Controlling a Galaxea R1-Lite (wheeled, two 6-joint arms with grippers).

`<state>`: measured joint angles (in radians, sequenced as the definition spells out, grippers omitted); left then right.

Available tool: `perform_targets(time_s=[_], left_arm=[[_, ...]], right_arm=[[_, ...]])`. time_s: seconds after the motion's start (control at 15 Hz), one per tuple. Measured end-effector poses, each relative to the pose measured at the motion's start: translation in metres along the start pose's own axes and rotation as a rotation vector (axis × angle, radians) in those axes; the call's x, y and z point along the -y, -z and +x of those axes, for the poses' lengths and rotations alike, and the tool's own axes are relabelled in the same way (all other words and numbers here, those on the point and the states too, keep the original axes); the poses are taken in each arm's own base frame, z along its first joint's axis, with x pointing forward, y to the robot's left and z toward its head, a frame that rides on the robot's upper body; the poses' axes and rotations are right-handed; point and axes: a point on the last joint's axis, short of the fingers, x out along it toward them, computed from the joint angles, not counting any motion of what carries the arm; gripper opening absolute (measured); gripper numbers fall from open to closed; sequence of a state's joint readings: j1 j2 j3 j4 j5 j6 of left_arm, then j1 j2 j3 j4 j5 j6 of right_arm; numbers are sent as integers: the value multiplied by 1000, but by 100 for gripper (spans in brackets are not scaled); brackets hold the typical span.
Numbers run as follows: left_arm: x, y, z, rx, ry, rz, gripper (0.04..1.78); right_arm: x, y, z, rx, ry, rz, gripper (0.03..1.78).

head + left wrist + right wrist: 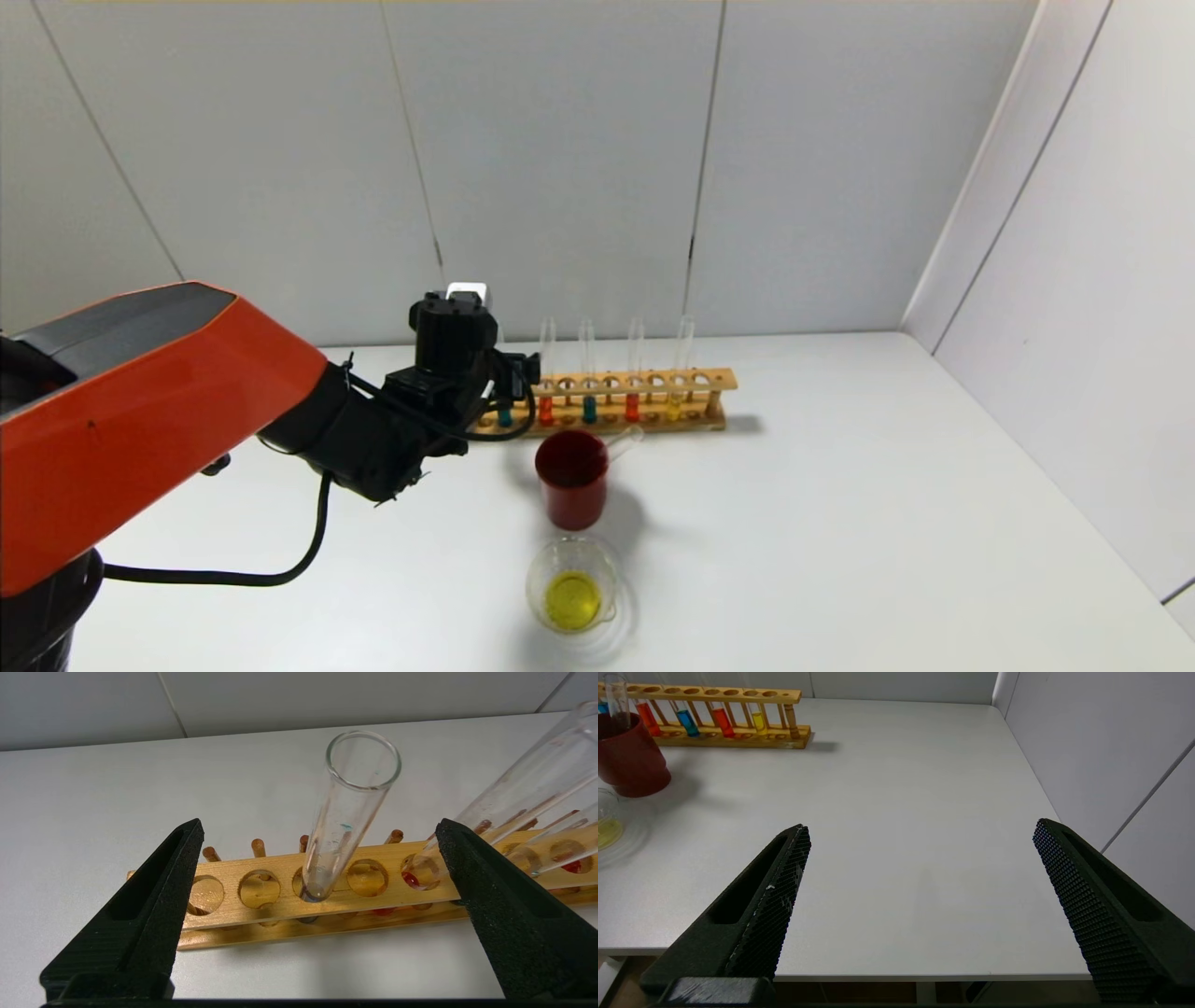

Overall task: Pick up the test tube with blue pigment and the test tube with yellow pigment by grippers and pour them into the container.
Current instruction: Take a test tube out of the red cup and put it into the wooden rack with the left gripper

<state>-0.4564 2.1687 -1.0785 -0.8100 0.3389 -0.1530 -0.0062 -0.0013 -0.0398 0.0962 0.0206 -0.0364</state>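
Note:
I will next use my left gripper to pick up the test tube by its bare upper glass (348, 809) above the wooden rack, which surrounds the tube's lower end.
A blue-pigment test tube (348, 807) stands in the wooden rack (261, 868), third hole from its left end. My left gripper (317, 828) is open, its jaws wide apart on either side of this tube, not touching it. In the head view the left gripper (523, 373) is at the rack's left part, and teal liquid (504, 415) shows below it. A second blue tube (589, 409) and a yellow-liquid tube (674, 406) stand further right. The glass container (571, 588) holds yellow liquid. My right gripper (920, 828) is open and empty over the table's front edge.
A dark red cup (571, 478) stands between the rack (635, 401) and the container, with a clear tube (624, 442) leaning in it. Two orange-red tubes (546, 411) stand in the rack. A wall (1074, 280) borders the table on the right.

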Motion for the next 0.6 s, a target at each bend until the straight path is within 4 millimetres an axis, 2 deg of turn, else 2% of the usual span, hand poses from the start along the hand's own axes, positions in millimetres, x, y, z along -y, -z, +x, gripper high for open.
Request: perform_targets(time_s=[0.2,0.33,0.47,0.6], left_arm=[[1,3,3,-4,2,2,173],[1,3,5,-4,-1,3,162],[1,4,5,-4,-2,1,141],[1,3,5,-3,0,1,110]], right_arm=[[0,0,0,0,0,0,174],[0,0,0,0,0,0,174],[0,0,0,0,0,0,174],[0,0,0,0,0,0,174]])
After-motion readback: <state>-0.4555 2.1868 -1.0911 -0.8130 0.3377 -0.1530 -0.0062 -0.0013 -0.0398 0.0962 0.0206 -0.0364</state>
